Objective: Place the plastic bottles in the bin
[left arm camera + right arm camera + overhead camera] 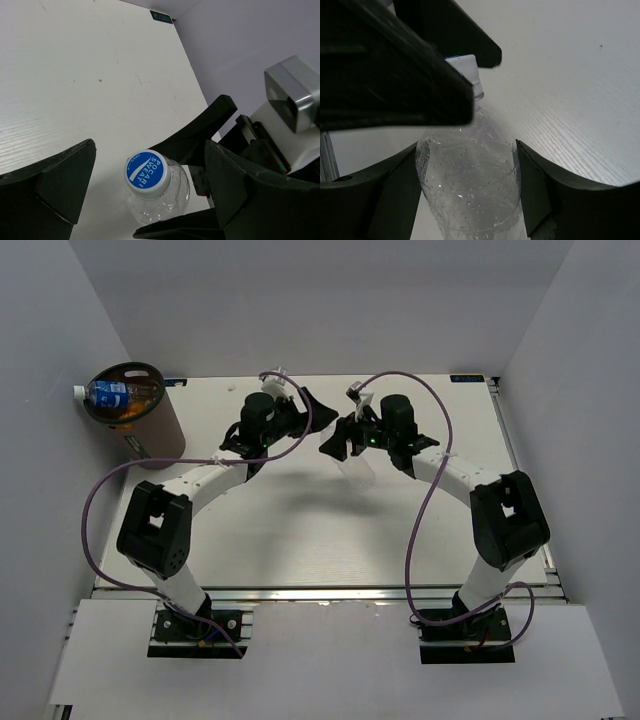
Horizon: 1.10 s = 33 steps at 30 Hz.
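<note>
The cap is midway between the open fingers of my left gripper, so closing now would hold the bottle by its cap. My left gripper needs to close on it.
My right gripper is shut on a clear plastic bottle and holds it by the body above the table's middle. In the right wrist view its fingers press both sides of the bottle. The bottle's cap is white with a blue top. My left gripper is open, and its fingers stand wide on both sides of that cap without touching it. The dark-brown bin stands at the far left. It holds a blue-label bottle and orange-filled ones.
White walls close in the table at the back and on both sides. The right arm's fingers cross close under my left gripper. Purple cables loop from both arms.
</note>
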Tool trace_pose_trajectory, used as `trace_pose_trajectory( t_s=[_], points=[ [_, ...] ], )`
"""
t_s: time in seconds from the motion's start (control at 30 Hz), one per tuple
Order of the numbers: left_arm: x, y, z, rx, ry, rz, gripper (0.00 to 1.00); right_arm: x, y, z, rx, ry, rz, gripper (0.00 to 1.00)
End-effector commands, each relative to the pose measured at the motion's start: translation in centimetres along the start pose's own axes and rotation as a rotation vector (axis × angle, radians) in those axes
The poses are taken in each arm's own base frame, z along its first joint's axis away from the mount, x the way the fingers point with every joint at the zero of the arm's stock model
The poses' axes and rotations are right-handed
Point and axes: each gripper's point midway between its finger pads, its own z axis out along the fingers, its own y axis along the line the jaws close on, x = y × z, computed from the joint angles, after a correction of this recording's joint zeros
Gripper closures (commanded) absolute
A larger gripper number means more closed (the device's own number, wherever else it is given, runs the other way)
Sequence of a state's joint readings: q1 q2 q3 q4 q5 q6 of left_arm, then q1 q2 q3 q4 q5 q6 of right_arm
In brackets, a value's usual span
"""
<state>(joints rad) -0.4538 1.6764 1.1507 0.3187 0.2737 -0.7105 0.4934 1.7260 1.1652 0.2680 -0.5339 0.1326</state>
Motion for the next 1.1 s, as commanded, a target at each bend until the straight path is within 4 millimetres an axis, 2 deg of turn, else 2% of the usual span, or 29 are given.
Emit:
trace_pose_trajectory(
  t_s=[0.0, 0.03, 0.17, 0.2, 0.27, 0.3, 0.4, 0.53, 0.57, 0.6, 0.63, 0.67, 0.73, 0.77, 0.8, 0.83, 0.87, 0.9, 0.93, 0.97, 1.0, 1.03, 1.07],
  points=[
    [-0.6, -1.4, 0.6, 0.009, -0.005, 0.039, 0.02, -3.4, 0.6, 0.6, -0.012, -0.090, -0.035, 0.74],
    [-0.6, -1.4, 0.6, 0.011, -0.005, 0.039, 0.04, -3.7, 0.6, 0.5, -0.014, -0.102, -0.041, 0.73],
    [-0.4, -1.7, 0.8, 0.037, 0.005, 0.037, 0.42, -3.7, 0.7, 0.7, -0.020, -0.101, -0.043, 0.72],
    [-0.5, -1.9, 0.8, 0.044, 0.006, 0.038, 0.60, -3.5, 0.6, 0.8, -0.020, -0.095, -0.040, 0.72],
    [-0.5, -2.2, 0.7, 0.055, 0.005, 0.028, 0.82, -3.3, 0.5, 0.9, -0.018, -0.092, -0.034, 0.70],
    [-0.4, -2.3, 0.7, 0.058, 0.006, 0.026, 0.99, -3.1, 0.4, 0.9, -0.016, -0.088, -0.031, 0.69],
    [-0.8, -2.3, 0.6, 0.056, -0.009, 0.025, 1.00, -2.9, 0.4, 0.9, -0.016, -0.086, -0.031, 0.63],
    [-1.2, -2.4, 0.6, 0.051, -0.021, 0.037, 1.00, -3.0, 0.6, 0.6, -0.014, -0.087, -0.039, 0.34],
    [-1.3, -1.7, 0.6, 0.014, -0.018, 0.058, 1.00, -3.2, 0.6, 0.3, -0.006, -0.084, -0.040, 0.13],
    [-1.6, -1.4, 0.6, -0.010, -0.024, 0.074, 1.00, -2.9, 0.6, 0.1, 0.001, -0.068, -0.037, 0.13],
    [-2.8, -1.6, 0.6, -0.023, -0.049, 0.108, 1.00, -3.2, 0.5, -0.1, 0.012, -0.062, -0.060, 0.11],
    [-4.1, -0.9, 0.4, -0.056, -0.075, 0.117, 1.00, -3.8, 0.6, -0.6, 0.028, -0.066, -0.075, 0.11],
    [-5.4, 0.0, -0.2, -0.091, -0.081, 0.128, 1.00, -3.6, 0.8, -1.5, 0.043, -0.053, -0.106, 0.11],
    [-7.8, 0.6, -1.0, -0.106, -0.116, 0.125, 1.00, -4.6, 1.4, -2.6, 0.052, -0.077, -0.135, 0.11],
    [-9.3, 0.7, -1.5, -0.106, -0.140, 0.120, 1.00, -4.7, 1.6, -3.1, 0.059, -0.080, -0.149, 0.11],
    [-11.0, 0.9, -2.2, -0.105, -0.172, 0.110, 1.00, -4.0, 1.6, -3.7, 0.071, -0.062, -0.164, 0.11],
    [-14.1, 2.1, -3.7, -0.122, -0.236, 0.105, 1.00, -4.0, 1.5, -4.3, 0.100, -0.066, -0.165, 0.11],
    [-16.3, 1.8, -5.0, -0.115, -0.288, 0.110, 1.00, -5.0, 2.1, -5.5, 0.115, -0.093, -0.186, 0.11],
    [-18.2, 2.5, -6.2, -0.140, -0.329, 0.118, 1.00, -4.4, 1.9, -6.1, 0.135, -0.089, -0.210, 0.11],
    [-21.5, 3.7, -8.3, -0.192, -0.401, 0.131, 1.00, -4.3, 1.5, -6.6, 0.168, -0.095, -0.228, 0.11],
    [-23.4, 5.2, -10.1, -0.276, -0.461, 0.131, 1.00, -4.9, 1.9, -7.5, 0.183, -0.114, -0.247, 0.11],
    [-25.5, 5.0, -12.4, -0.312, -0.530, 0.162, 1.00, -4.7, 1.7, -7.8, 0.200, -0.114, -0.253, 0.11],
    [-27.7, 6.3, -14.9, -0.370, -0.602, 0.174, 1.00, -3.9, 1.0, -8.1, 0.239, -0.100, -0.251, 0.11]
  ],
)
